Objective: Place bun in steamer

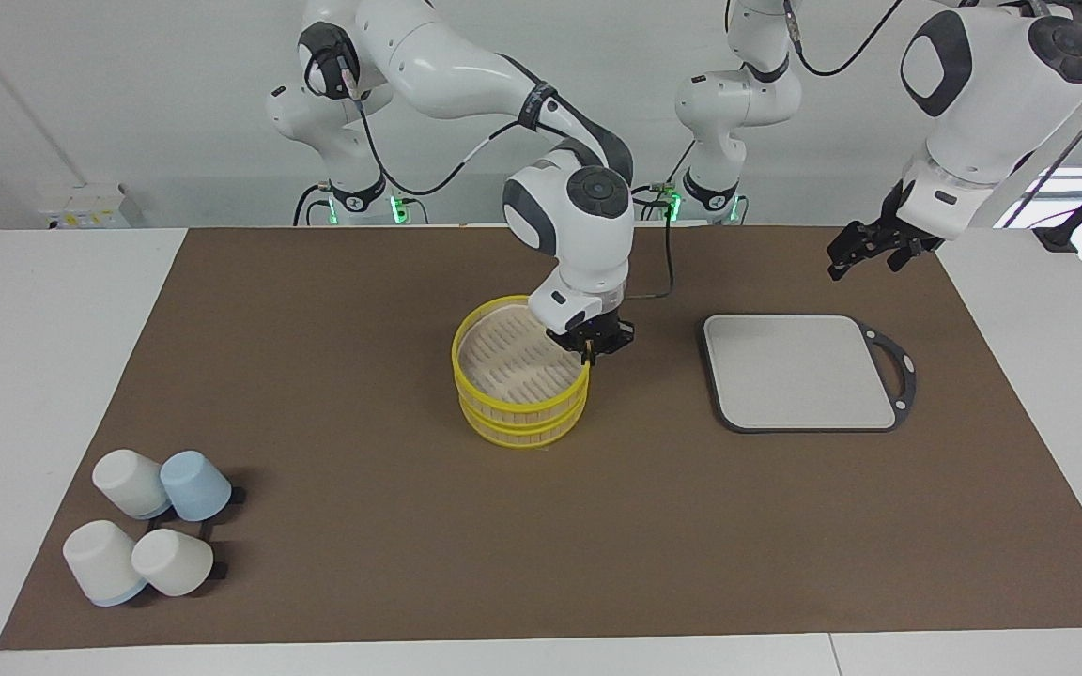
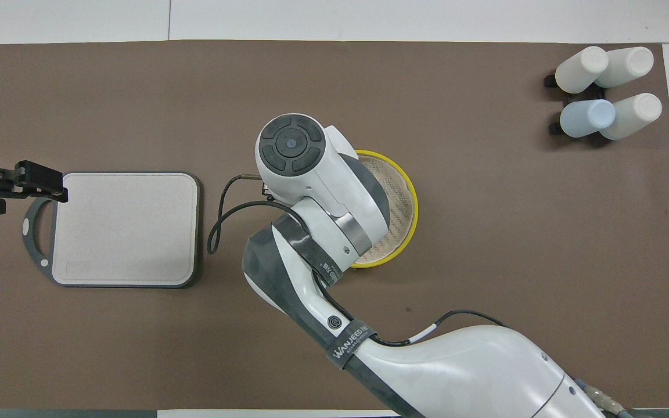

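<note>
I need to release the steamer's top level with my right gripper, since that level's yellow rim rests squarely over the lower level and it would stand.
The yellow-rimmed steamer (image 1: pixel 503 406) (image 2: pixel 411 197) stands mid-table as two stacked tiers, and its slatted floor is bare. My right gripper (image 1: pixel 588 354) is at the top tier's rim, on the side toward the left arm's end, shut on that rim. In the overhead view the right wrist hides this gripper and part of the basket. My left gripper (image 1: pixel 862 250) (image 2: pixel 33 188) hangs open in the air over the handle end of the grey board, holding nothing. The bun is out of view.
A grey square board (image 1: pixel 799 371) (image 2: pixel 125 226) with a black rim and loop handle lies toward the left arm's end, nothing on it. Several tipped cups (image 1: pixel 151 530) (image 2: pixel 601 93) sit on a rack at the right arm's end, farther from the robots.
</note>
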Controlling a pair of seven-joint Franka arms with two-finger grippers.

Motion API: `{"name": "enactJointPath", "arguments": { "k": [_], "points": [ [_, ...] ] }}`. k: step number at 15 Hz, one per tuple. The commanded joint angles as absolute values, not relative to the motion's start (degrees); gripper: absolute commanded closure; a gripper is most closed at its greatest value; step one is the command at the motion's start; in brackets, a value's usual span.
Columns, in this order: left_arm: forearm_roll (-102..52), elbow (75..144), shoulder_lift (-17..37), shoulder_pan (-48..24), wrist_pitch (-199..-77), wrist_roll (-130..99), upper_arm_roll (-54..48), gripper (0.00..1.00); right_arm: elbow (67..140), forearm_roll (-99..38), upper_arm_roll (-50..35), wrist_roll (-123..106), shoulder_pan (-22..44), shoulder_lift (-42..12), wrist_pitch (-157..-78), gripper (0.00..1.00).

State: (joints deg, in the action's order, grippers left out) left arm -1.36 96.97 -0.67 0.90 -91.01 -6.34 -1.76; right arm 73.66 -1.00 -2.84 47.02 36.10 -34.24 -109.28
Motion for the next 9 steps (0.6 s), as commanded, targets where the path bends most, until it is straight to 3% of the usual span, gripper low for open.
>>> {"name": "enactJointPath", "arguments": {
  "k": [1,8,9],
  "points": [
    [-0.44,97.21,-1.23,1.14,-91.49,-5.89,-1.85,0.00,76.99,-1.49,-2.90,45.00,35.33,-32.78,-111.18,1.00],
    [-0.44,97.21,-1.23,1.23,-91.49,-5.89,-1.85,0.00,77.34,-1.49,-2.99,44.91,35.24,-32.61,-111.09,1.00],
    [-0.44,97.21,-1.23,1.23,-91.49,-5.89,-1.85,0.00,77.34,-1.49,-2.99,44.91,35.24,-32.61,-110.92,0.73]
  ]
}}
